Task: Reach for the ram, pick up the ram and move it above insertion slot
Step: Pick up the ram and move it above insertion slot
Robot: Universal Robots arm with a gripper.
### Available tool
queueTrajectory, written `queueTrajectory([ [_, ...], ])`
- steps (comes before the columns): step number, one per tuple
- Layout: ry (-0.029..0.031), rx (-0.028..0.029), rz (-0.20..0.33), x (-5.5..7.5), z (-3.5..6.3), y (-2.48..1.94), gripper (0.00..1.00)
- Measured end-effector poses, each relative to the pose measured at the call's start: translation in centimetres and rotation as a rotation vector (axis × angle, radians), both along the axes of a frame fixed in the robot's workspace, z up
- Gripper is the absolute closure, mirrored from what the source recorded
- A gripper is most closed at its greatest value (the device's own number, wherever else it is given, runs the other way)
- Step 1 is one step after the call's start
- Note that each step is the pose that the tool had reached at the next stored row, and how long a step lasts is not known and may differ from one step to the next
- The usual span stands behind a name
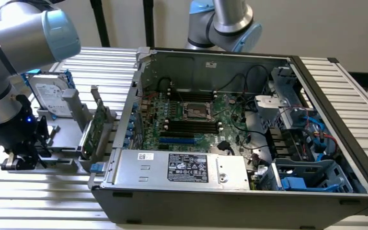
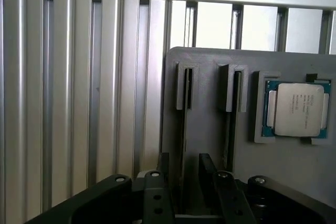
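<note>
The end of the ram is held by the grey holder post [image 2: 181, 88], so my gripper should grab the ram by the free middle of its upper edge [image 2: 182, 182].
In the wrist view the ram [image 2: 185, 129] stands on edge in a slot of a grey holder [image 2: 210, 145], so I see it as a thin dark line. My gripper [image 2: 185, 179] is open, with one finger [image 2: 164, 174] on each side of the stick and a small gap to it. A second thin board [image 2: 231, 124] stands in the neighbouring slot. In the exterior view my gripper [image 1: 25, 155] hangs low over the holder [image 1: 65, 143], at the exterior view's left of the open computer case [image 1: 235, 143]. The black memory slots [image 1: 190, 125] lie on the motherboard.
A processor chip [image 2: 297, 109] lies in a pocket of the holder. A hard drive [image 1: 50, 96] and a wider green card with a bracket [image 1: 94, 129] stand upright on the holder. A second arm [image 1: 225, 24] stands behind the case. The table is ribbed aluminium [image 2: 79, 103].
</note>
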State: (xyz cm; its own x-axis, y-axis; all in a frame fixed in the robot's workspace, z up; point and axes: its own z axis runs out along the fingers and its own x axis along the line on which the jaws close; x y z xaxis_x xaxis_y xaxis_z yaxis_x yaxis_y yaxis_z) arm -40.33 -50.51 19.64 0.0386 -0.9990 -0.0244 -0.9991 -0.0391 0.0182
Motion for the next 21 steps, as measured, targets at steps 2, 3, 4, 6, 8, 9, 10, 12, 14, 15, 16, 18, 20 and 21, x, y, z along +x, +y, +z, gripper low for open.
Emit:
queueTrajectory([
  [2, 0.0007, 0.0000, 0.000, -0.01, 0.00, 0.00, 0.66],
  [3, 0.0007, 0.0001, 0.000, 0.00, -0.01, 0.01, 0.72],
  [4, 0.0006, 0.0002, 0.000, 0.00, -0.02, 0.01, 0.72],
  [6, 0.0007, 0.0002, 0.000, 0.00, -0.02, 0.01, 0.84],
  [8, 0.0007, 0.0001, 0.000, 0.00, -0.02, 0.00, 0.86],
  [9, 0.0007, 0.0002, 0.000, 0.00, -0.02, 0.01, 0.86],
  [10, 0.0008, 0.0002, 0.000, 0.00, -0.02, 0.01, 0.86],
  [12, 0.0014, 0.0002, -0.004, 0.01, -0.02, 0.01, 0.86],
  [14, 0.0018, 0.0002, -0.014, 0.01, -0.02, 0.01, 0.86],
  [15, 0.0020, 0.0003, -0.019, 0.01, -0.02, 0.01, 0.86],
  [16, 0.0022, 0.0003, -0.026, 0.01, -0.02, 0.01, 0.86],
  [18, 0.0024, 0.0003, -0.039, 0.01, -0.02, 0.01, 0.86],
  [20, 0.0025, 0.0002, -0.045, 0.01, -0.02, 0.01, 0.86],
  [21, 0.0026, 0.0003, -0.045, 0.01, -0.02, 0.01, 0.86],
])
